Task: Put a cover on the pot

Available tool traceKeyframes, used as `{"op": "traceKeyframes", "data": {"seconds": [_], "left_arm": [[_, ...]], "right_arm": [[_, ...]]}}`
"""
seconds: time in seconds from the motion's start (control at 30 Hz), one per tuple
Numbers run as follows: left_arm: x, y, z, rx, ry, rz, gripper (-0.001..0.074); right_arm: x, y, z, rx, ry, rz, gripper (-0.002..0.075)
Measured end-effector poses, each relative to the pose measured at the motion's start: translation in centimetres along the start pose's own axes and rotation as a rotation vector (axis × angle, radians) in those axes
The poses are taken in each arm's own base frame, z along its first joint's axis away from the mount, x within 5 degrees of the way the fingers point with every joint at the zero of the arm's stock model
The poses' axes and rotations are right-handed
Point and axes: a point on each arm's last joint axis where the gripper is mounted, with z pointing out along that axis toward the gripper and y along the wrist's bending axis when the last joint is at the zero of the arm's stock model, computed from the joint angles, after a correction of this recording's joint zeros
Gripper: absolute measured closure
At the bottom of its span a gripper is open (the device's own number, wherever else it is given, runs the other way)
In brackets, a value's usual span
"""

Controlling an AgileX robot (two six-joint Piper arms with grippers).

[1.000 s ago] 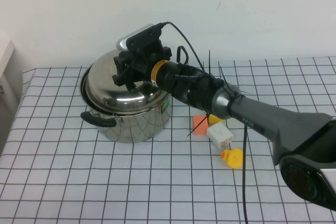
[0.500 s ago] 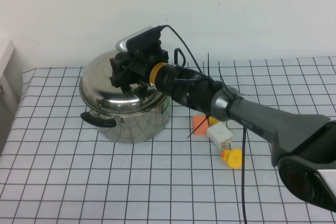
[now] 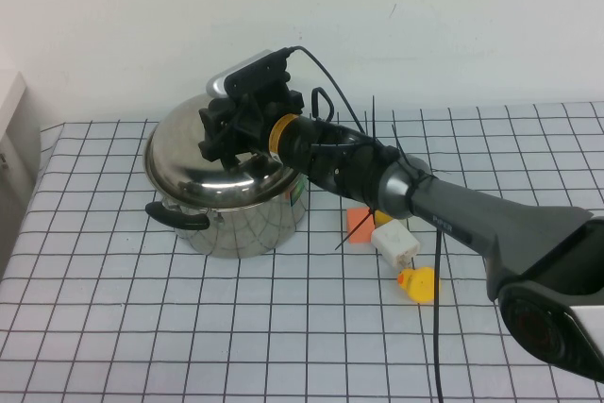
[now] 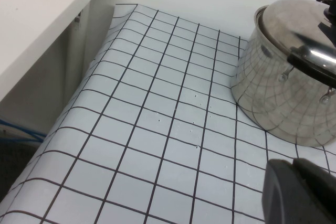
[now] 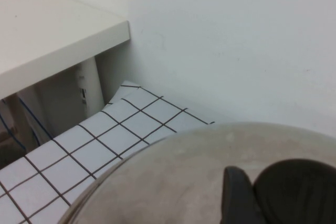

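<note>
The steel lid's lower edge sits on the pot's rim all around, so the lid would stay and the robot's right gripper should open.
The steel pot (image 3: 247, 222) with black side handles stands at the back left of the checked table. The domed steel lid (image 3: 193, 167) lies over its mouth, slightly tilted. My right gripper (image 3: 229, 142) reaches in from the right and is shut on the lid's black knob (image 5: 299, 192); one finger (image 5: 236, 195) shows beside the knob above the lid (image 5: 173, 182). My left gripper (image 4: 296, 192) is outside the high view; it hangs low over the table, in front of the pot (image 4: 273, 98), shut and empty. The lid (image 4: 294, 19) shows in the left wrist view too.
An orange block (image 3: 360, 224), a white block (image 3: 394, 243) and a yellow duck (image 3: 418, 284) lie right of the pot under my right arm. A white shelf (image 4: 42, 14) stands past the table's left edge. A wall is close behind the pot.
The lid, tilted with the pot's left rim exposed one second ago, has come down and left over the mouth. It has hardly moved in the last half second.
</note>
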Motion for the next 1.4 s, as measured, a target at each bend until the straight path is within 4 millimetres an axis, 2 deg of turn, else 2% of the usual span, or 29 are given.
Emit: {"op": "traceKeyframes", "data": {"seconds": [0.1,0.23,0.3,0.4,0.5,0.57,0.63,0.7,0.77,0.8,0.87,0.93,1.0,1.17,1.23,1.4], "left_arm": [[0.0,0.0,0.0,0.0,0.0,0.0,0.0738],[0.0,0.0,0.0,0.0,0.0,0.004,0.0738],[0.0,0.0,0.0,0.0,0.0,0.002,0.0738],[0.0,0.0,0.0,0.0,0.0,0.002,0.0738],[0.0,0.0,0.0,0.0,0.0,0.002,0.0738],[0.0,0.0,0.0,0.0,0.0,0.002,0.0738],[0.0,0.0,0.0,0.0,0.0,0.002,0.0738],[0.0,0.0,0.0,0.0,0.0,0.002,0.0738],[0.0,0.0,0.0,0.0,0.0,0.002,0.0738],[0.0,0.0,0.0,0.0,0.0,0.002,0.0738],[0.0,0.0,0.0,0.0,0.0,0.002,0.0738],[0.0,0.0,0.0,0.0,0.0,0.002,0.0738],[0.0,0.0,0.0,0.0,0.0,0.002,0.0738],[0.0,0.0,0.0,0.0,0.0,0.002,0.0738],[0.0,0.0,0.0,0.0,0.0,0.002,0.0738],[0.0,0.0,0.0,0.0,0.0,0.002,0.0738]], "right_arm": [[0.0,0.0,0.0,0.0,0.0,0.004,0.0363],[0.1,-0.1,0.0,0.007,0.008,0.023,0.0186],[-0.3,-0.2,-0.1,0.019,0.014,0.006,0.0134],[-2.3,-0.4,-0.8,0.052,0.009,-0.027,0.0106],[-7.0,-0.6,-2.7,0.093,-0.041,-0.036,0.0106],[-10.4,-0.6,-4.5,0.114,-0.085,-0.04,0.0143],[-13.8,-0.4,-6.8,0.126,-0.127,-0.04,0.0223],[-16.7,-0.1,-9.6,0.127,-0.159,-0.052,0.0354],[-18.8,0.2,-12.5,0.128,-0.175,-0.058,0.0489],[-19.2,0.4,-13.9,0.124,-0.171,-0.062,0.0561],[-19.5,0.9,-16.2,0.098,-0.162,-0.072,0.0657],[-19.3,1.6,-18.8,0.054,-0.154,-0.094,0.0697],[-18.8,2.2,-20.8,0.007,-0.142,-0.13,0.0712],[-18.7,4.1,-27.7,-0.11,-0.167,-0.319,0.0726],[-17.7,4.4,-30.5,-0.105,-0.145,-0.349,0.0727],[-13.7,4.6,-36.7,-0.065,-0.079,-0.324,0.0727]]}}
